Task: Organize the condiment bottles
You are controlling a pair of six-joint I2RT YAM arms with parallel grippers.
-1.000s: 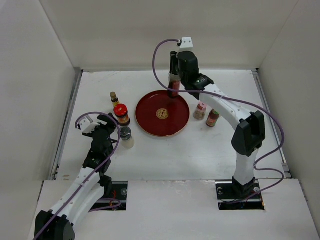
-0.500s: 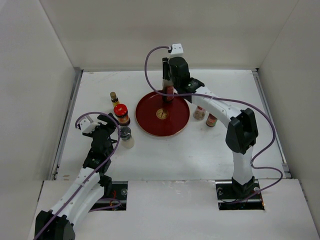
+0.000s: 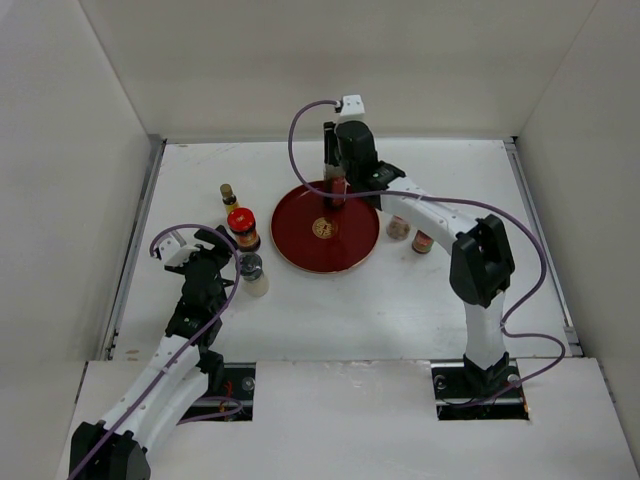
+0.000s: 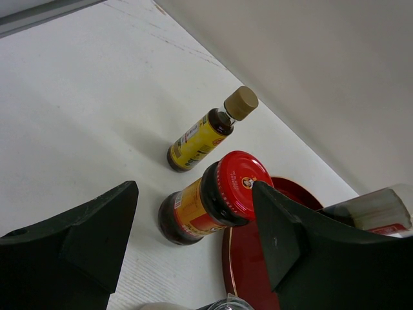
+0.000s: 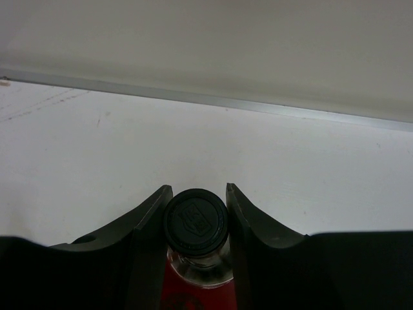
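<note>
The robot's right gripper needs to release the upright bottle, because the bottle would stand on the far part of the tray if the gripper opened now.
My right gripper (image 3: 336, 176) is shut on the black cap (image 5: 195, 221) of the tall clear bottle (image 3: 337, 188) and holds it upright over the far part of the round dark-red tray (image 3: 300, 255). I cannot tell whether the bottle touches the tray. My left gripper (image 3: 228, 252) is open and empty. In the left wrist view (image 4: 193, 190) the red-lidded jar (image 4: 213, 203) stands just ahead between its fingers. The yellow-labelled sauce bottle (image 4: 203, 132) stands behind the jar. A grey-capped shaker (image 3: 251, 266) with a cream body stands right beside the left gripper.
A pink-capped shaker (image 3: 398, 229) and a small red bottle (image 3: 423, 241) stand right of the tray, partly under the right arm. White walls enclose the table on three sides. The tray's rim (image 4: 227, 258) lies next to the jar.
My right gripper has carried the tall bottle left, from the tray's far right rim to over its far part. The left arm has not moved.
</note>
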